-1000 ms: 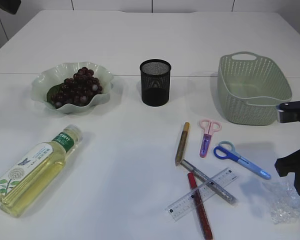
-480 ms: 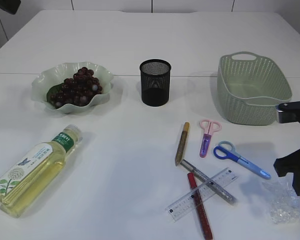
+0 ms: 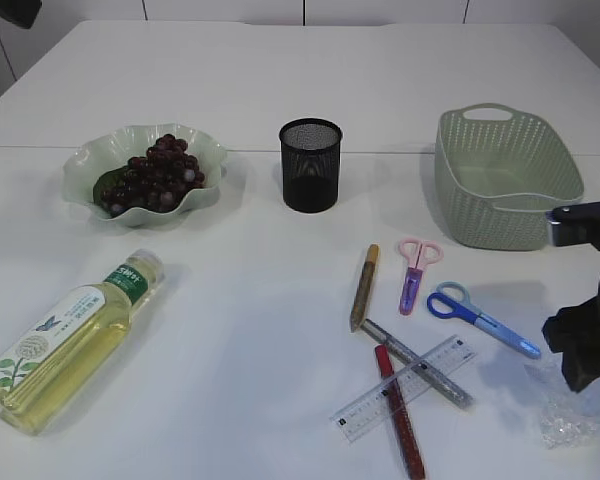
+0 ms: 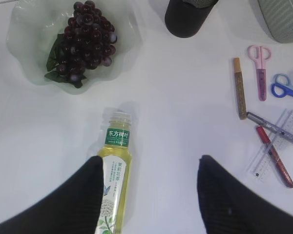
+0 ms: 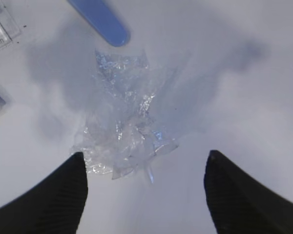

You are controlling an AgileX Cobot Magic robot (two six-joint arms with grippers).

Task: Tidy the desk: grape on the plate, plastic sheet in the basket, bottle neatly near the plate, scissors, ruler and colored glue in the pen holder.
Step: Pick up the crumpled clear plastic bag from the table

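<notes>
My right gripper grabs the plastic sheet by its crumpled middle [image 3: 568,430] [image 5: 133,157] next. Folds stand up there, while the thin film beyond lies flat.
The crumpled clear plastic sheet [image 5: 124,126] lies on the table, and my right gripper [image 5: 144,158] hangs open just above its near edge with nothing between the fingers. In the exterior view that gripper [image 3: 580,372] is at the right edge, beside the sheet [image 3: 570,412]. My left gripper [image 4: 149,163] is open above the lying bottle [image 4: 115,165], its left finger over the bottle's side. The grape [image 3: 155,175] sits on the green plate [image 3: 80,165]. Pink scissors [image 3: 415,270], blue scissors [image 3: 480,315], the ruler [image 3: 405,400] and three glue sticks [image 3: 364,285] lie near the black pen holder [image 3: 310,165].
The green basket [image 3: 505,175] stands at the back right, behind my right arm. The bottle [image 3: 70,335] lies at the front left, cap pointing toward the plate. The blue scissors' tip [image 5: 100,19] lies just beyond the sheet.
My right gripper's jaws have stayed wide open and it has moved slightly to the left. Nothing else on the table has moved.
</notes>
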